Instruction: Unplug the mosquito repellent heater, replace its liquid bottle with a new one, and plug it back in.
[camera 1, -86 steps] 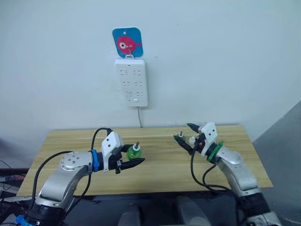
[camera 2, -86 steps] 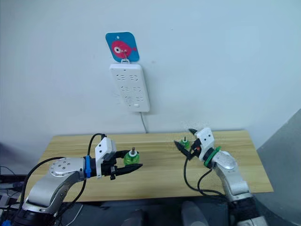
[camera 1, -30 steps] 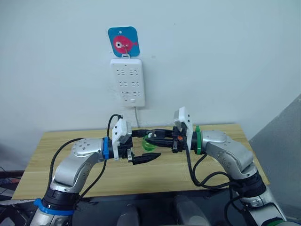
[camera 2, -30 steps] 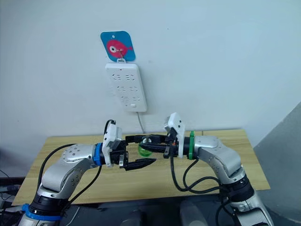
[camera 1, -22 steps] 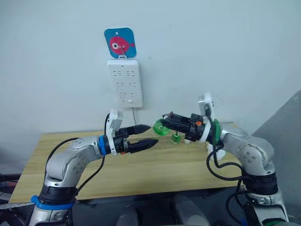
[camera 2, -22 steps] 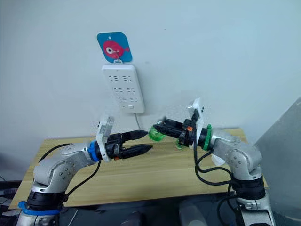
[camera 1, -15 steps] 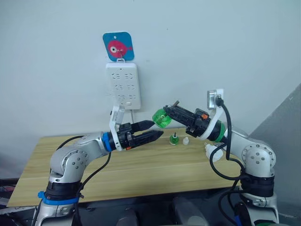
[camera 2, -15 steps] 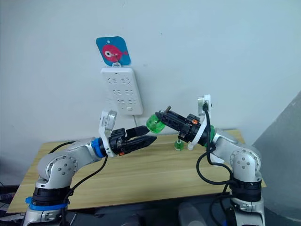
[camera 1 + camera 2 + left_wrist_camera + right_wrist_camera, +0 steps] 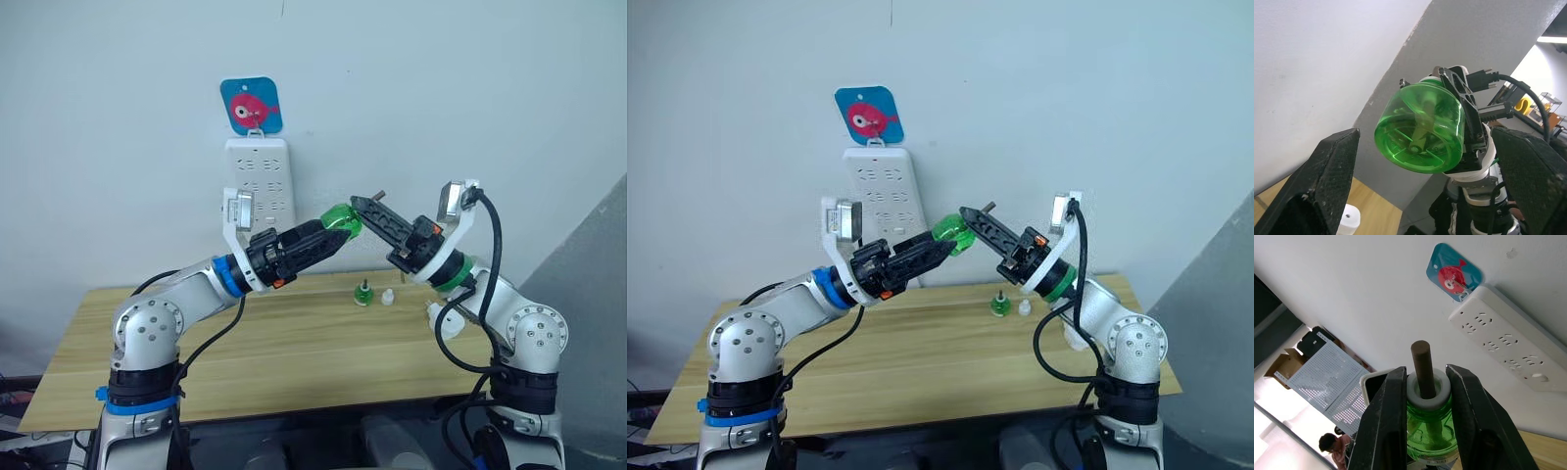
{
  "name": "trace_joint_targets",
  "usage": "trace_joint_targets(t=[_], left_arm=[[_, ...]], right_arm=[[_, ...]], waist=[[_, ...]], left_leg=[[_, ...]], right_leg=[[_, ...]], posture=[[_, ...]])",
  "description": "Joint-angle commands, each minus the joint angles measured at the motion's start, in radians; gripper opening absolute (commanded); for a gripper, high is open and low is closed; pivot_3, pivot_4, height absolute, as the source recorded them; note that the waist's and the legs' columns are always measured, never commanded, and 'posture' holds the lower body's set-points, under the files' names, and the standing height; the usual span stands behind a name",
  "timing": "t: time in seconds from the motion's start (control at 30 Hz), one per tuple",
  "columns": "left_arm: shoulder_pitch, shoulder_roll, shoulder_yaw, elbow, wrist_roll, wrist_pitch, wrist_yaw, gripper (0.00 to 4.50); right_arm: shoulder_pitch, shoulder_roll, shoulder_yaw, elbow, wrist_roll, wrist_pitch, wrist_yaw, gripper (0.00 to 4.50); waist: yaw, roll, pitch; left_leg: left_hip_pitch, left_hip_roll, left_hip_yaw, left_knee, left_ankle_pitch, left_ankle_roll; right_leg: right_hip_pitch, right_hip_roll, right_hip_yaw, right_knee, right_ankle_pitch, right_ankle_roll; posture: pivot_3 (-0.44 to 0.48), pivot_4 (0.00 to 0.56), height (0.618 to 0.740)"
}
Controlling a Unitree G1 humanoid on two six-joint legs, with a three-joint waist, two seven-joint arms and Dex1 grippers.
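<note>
My left gripper grabs the green bottle by its wide base next, to fit the new liquid's wick into the heater before the heater is plugged back in.
My right gripper is shut on the white neck of a green liquid bottle, held high in front of the wall with its brown wick between the fingers. The left gripper is open, its fingers apart on either side of the bottle's base, not touching it. A white rounded piece, apparently the mosquito repellent heater, lies on the table, partly hidden behind my right arm. A second small green bottle stands on the table with a small white cap beside it.
The white power strip hangs on the wall under a blue fish hook plate, just behind the left gripper. The wooden table spreads below both arms. A grey panel stands at the right.
Both arms have risen from table height. The right gripper has taken the green bottle from the left one and carried it up toward the power strip, and the open left gripper has followed to the bottle's base. The camera has shifted.
</note>
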Motion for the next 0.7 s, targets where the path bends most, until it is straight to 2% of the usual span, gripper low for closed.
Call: trace_joint_targets(t=[0.03,0.27,0.47,0.57,0.7], left_arm=[[-0.019,-0.007,0.015,-0.01,-0.052,-0.003,0.022,4.5],[-0.024,-0.005,0.017,0.007,-0.122,0.004,0.051,4.5],[-0.024,-0.01,0.004,0.007,-0.131,-0.005,0.054,4.5],[-0.03,-0.019,0.005,0.016,-0.126,-0.018,0.056,3.97],[-0.032,-0.025,0.004,0.019,-0.121,-0.023,0.055,2.7]], right_arm=[[-0.005,-0.014,0.012,-0.025,0.067,-0.026,-0.014,0.83],[-0.001,-0.043,0.044,-0.027,0.109,-0.054,-0.024,0.83],[-0.001,-0.059,0.064,-0.028,0.127,-0.074,-0.024,0.83],[-0.003,-0.064,0.074,-0.028,0.133,-0.083,-0.026,0.83],[-0.002,-0.071,0.084,-0.03,0.138,-0.094,-0.027,0.83]], waist=[[0.0,0.0,0.0],[0.001,0.0,-0.001],[0.001,0.0,-0.001],[0.001,0.0,-0.002],[0.001,0.0,-0.003]], left_leg=[[0.0,0.0,0.0,0.0,0.0,0.0],[0.0,0.0,0.0,0.0,0.0,0.0],[0.0,0.0,0.0,0.0,0.0,0.0],[0.0,0.0,0.0,0.0,0.0,0.0],[0.0,0.0,0.0,0.0,0.0,0.0]], right_leg=[[0.0,0.0,0.0,0.0,0.0,0.0],[0.0,0.0,0.0,0.0,0.0,0.0],[0.0,0.0,0.0,0.0,0.0,0.0],[0.0,0.0,0.0,0.0,0.0,0.0],[0.0,0.0,0.0,0.0,0.0,0.0]], posture=[[-0.172,0.0,0.692],[-0.171,0.0,0.692],[-0.171,0.0,0.692],[-0.173,0.0,0.692],[-0.175,0.0,0.692]])
